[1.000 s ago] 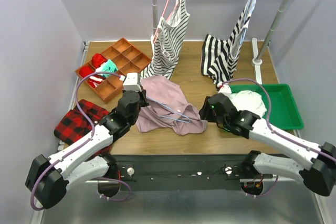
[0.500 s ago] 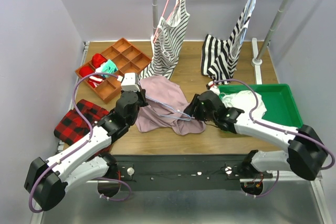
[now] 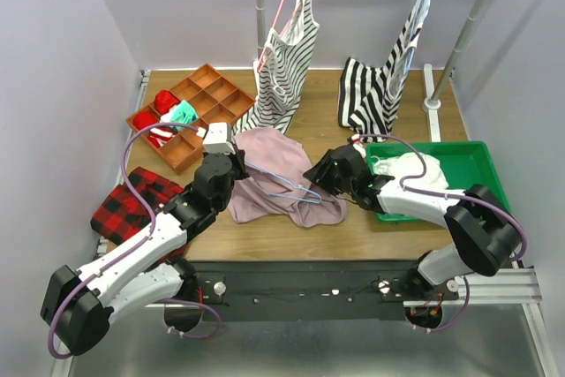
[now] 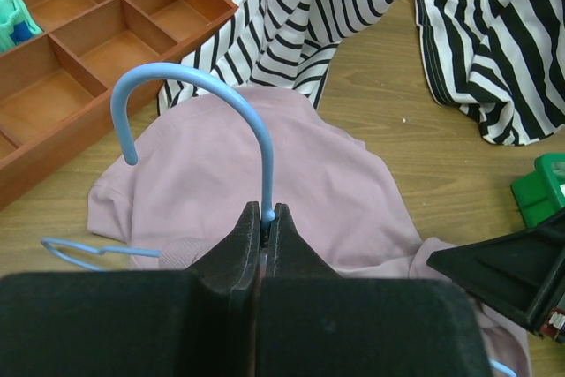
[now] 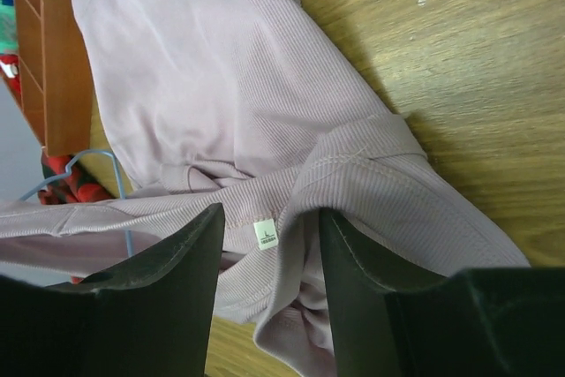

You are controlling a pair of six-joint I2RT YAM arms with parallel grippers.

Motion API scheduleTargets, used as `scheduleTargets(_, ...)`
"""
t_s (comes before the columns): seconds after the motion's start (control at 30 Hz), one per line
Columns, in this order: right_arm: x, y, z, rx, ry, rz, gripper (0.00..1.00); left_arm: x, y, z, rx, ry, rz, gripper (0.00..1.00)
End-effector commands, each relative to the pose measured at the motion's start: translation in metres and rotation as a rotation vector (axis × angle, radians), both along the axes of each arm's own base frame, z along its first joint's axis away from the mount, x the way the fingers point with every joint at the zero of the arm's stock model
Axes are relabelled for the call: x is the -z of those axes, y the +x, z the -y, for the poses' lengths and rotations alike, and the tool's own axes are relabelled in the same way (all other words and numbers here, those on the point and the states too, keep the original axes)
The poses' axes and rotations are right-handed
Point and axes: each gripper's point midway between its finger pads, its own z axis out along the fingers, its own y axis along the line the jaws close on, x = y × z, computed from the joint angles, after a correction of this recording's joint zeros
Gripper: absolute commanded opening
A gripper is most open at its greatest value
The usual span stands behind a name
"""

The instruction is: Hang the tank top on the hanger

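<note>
The folded hem (image 3: 317,186) (image 5: 292,211) is ready for my right gripper to close on it now: one finger is tucked into the hollow under the fold.
The mauve-pink tank top (image 3: 275,158) lies crumpled on the table's middle, also seen in the left wrist view (image 4: 221,183) and the right wrist view (image 5: 203,68). The pale blue wire hanger (image 3: 284,185) lies across it, partly tucked into the fabric. My left gripper (image 3: 231,165) is shut on the stem just below the hanger's hook (image 4: 196,82), jaws (image 4: 267,214) pinched together. My right gripper (image 3: 316,174) hovers low at the top's right edge, open, with a folded hem and its white label between the fingers (image 5: 269,218).
An orange divided tray (image 3: 210,87) sits back left. Two striped tops hang from posts (image 3: 287,59) (image 3: 388,86). A green tray (image 3: 475,184) with a white garment (image 3: 417,170) is at the right. Red plaid cloth (image 3: 132,200) lies at the left edge.
My right gripper has travelled left from beside the green tray to the tank top's right edge. The left gripper and hanger have barely moved.
</note>
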Motion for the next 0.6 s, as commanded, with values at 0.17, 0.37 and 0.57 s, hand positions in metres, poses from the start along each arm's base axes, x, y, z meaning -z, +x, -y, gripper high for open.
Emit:
scheduleTargets(0.17, 0.014, 0.013, 0.007, 0.06, 0.005, 0.005, 0.27, -0.015, 0.001, -0.01, -0.058, -0.027, 0.042, 0.0)
scheduleTargets(0.37, 0.004, -0.007, 0.032, 0.071, 0.056, 0.067, 0.01, -0.018, 0.006, -0.017, -0.124, -0.026, 0.025, 0.0)
scheduleTargets(0.57, -0.028, -0.032, 0.057, 0.06, 0.095, 0.199, 0.01, -0.008, 0.016, -0.025, -0.213, 0.004, -0.02, 0.0)
